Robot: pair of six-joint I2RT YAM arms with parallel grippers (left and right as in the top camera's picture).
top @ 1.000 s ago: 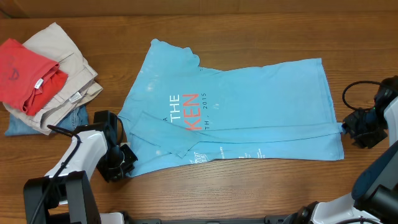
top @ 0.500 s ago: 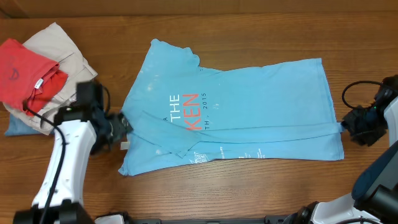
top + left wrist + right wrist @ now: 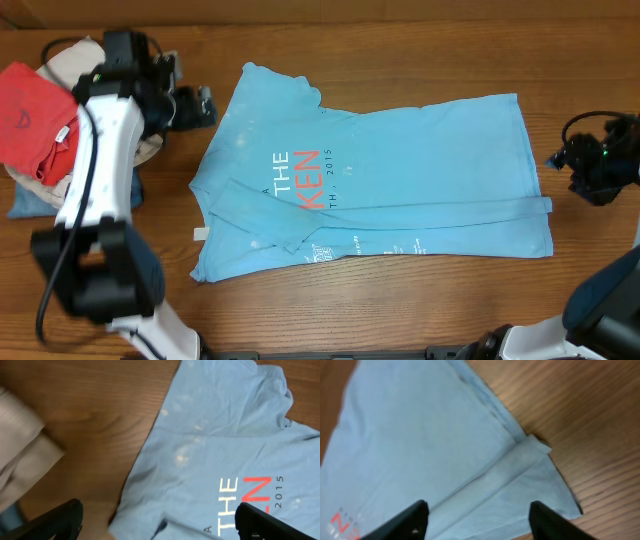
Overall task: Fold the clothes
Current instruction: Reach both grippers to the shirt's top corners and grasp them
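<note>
My left gripper next pinches the T-shirt's shoulder edge (image 3: 222, 128) beside the far sleeve (image 3: 275, 88), to fold the T-shirt's far side over its near folded part.
The clothes, a light sky-blue T-shirt (image 3: 400, 180) with white and red-orange lettering, lies flat across the table, its near edge folded up in a long strip (image 3: 440, 212). My left gripper (image 3: 203, 106) hovers open at the shirt's far left, beside the sleeve. In the left wrist view the left gripper (image 3: 157, 525) has shirt (image 3: 220, 435) and wood below its spread jaws. My right gripper (image 3: 560, 160) stands open just off the shirt's right edge. In the right wrist view the right gripper (image 3: 480, 521) sits above the folded corner (image 3: 535, 447), holding nothing.
A pile lies at the far left: a red T-shirt (image 3: 30, 115) on beige trousers (image 3: 80, 60), over blue denim (image 3: 25, 205). My left arm (image 3: 100, 150) crosses the pile's edge. Beige cloth (image 3: 20, 455) shows in the left wrist view.
My left gripper opened, let go of the shirt's near left corner and swung away to the far left. My right gripper opened, released the hem and drew back slightly.
</note>
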